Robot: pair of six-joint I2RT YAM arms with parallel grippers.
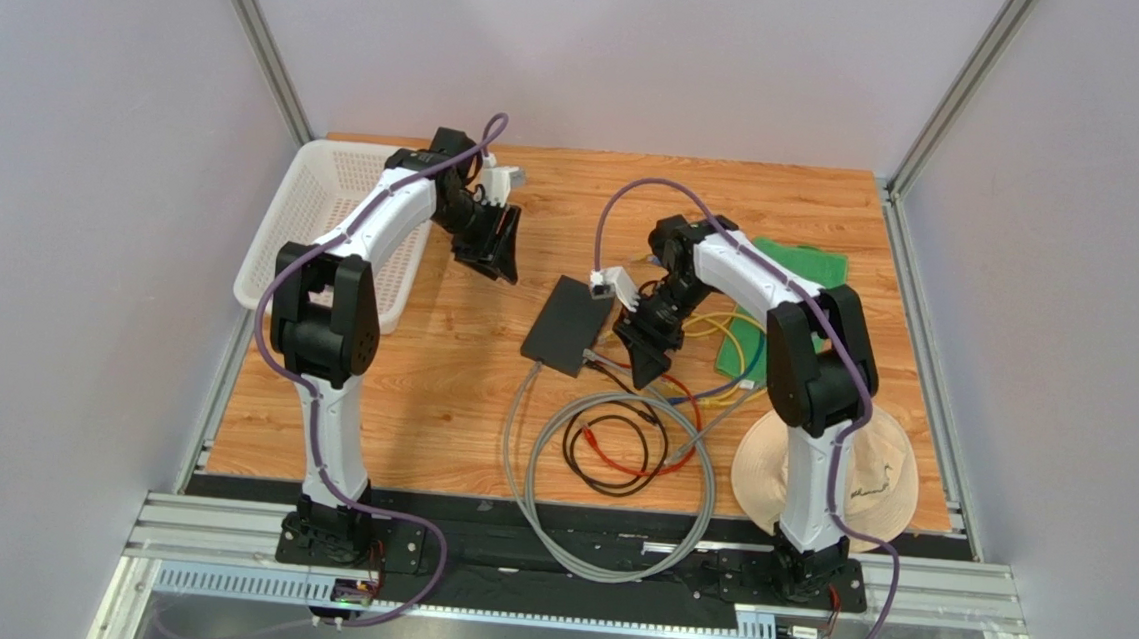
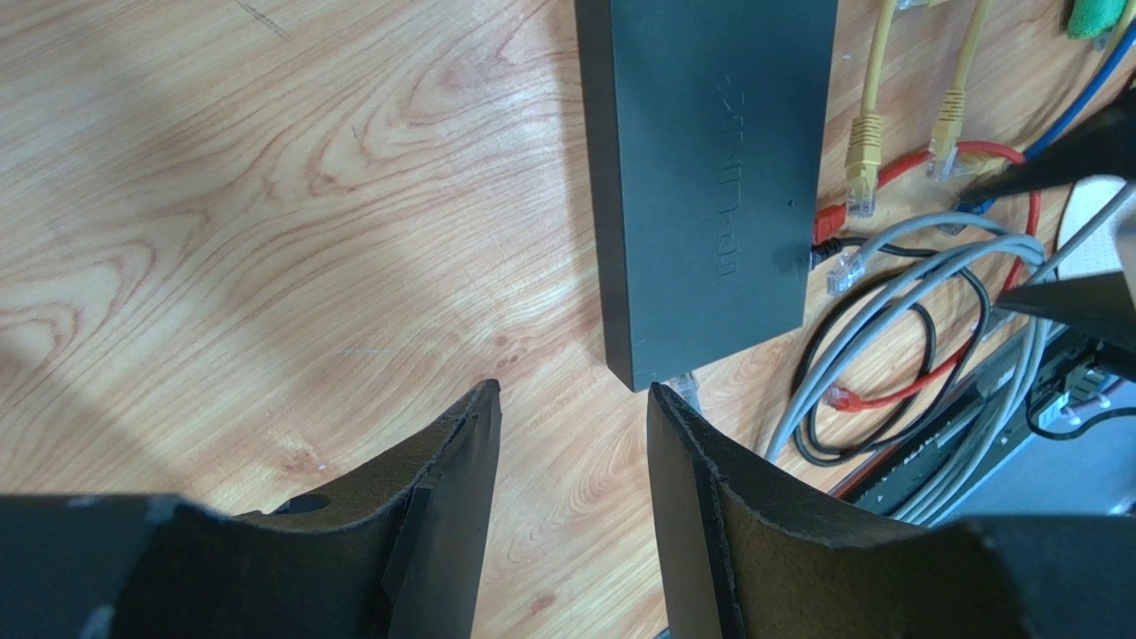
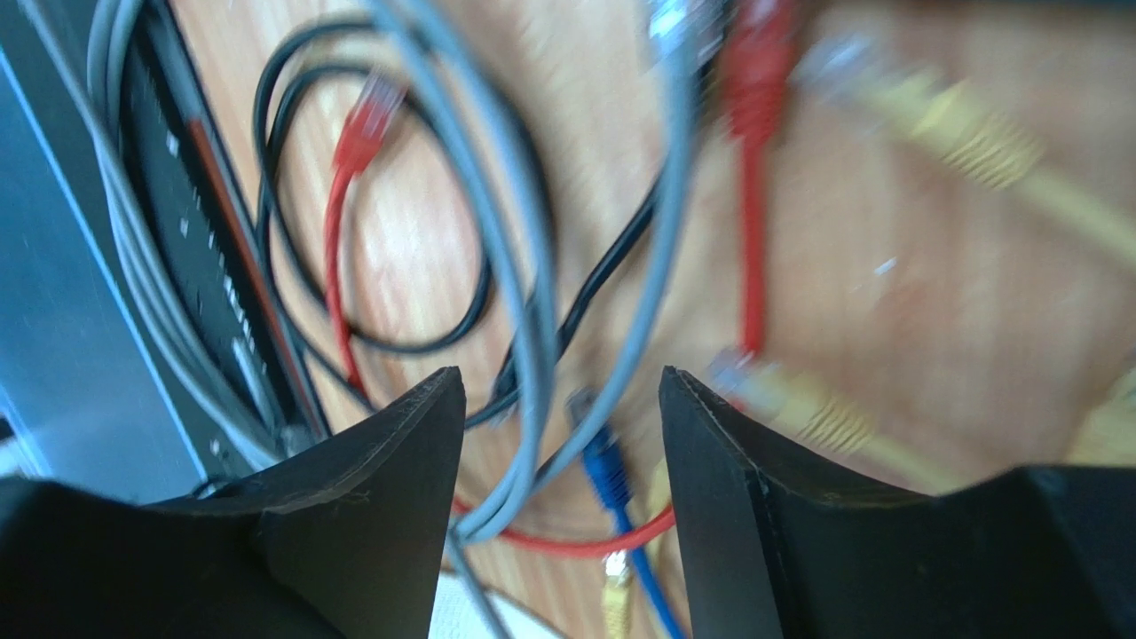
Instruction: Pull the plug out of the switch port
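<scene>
The grey cable should move away so that the plug can be pulled. The robot's right gripper will next grab the cable across its gathered parts beside the switch.
The switch [image 1: 566,324] is a flat black box lying mid-table; the left wrist view shows it [image 2: 707,173] from above. Along its long right edge a red plug [image 2: 830,220] and a black plug [image 2: 818,249] touch the port side, and I cannot tell which one is seated. A clear plug [image 2: 686,389] pokes out at its near end. My left gripper [image 1: 490,247] [image 2: 574,393] hangs open and empty over bare wood, left of the switch. My right gripper [image 1: 645,358] [image 3: 560,380] is open just right of the switch, above loose cables, gripping nothing.
Grey [image 1: 625,482], black, red, yellow and blue cables tangle right of and in front of the switch. A white basket [image 1: 329,228] stands at the far left, a green cloth [image 1: 801,261] at the back right, and a straw hat [image 1: 829,473] by the right arm's base.
</scene>
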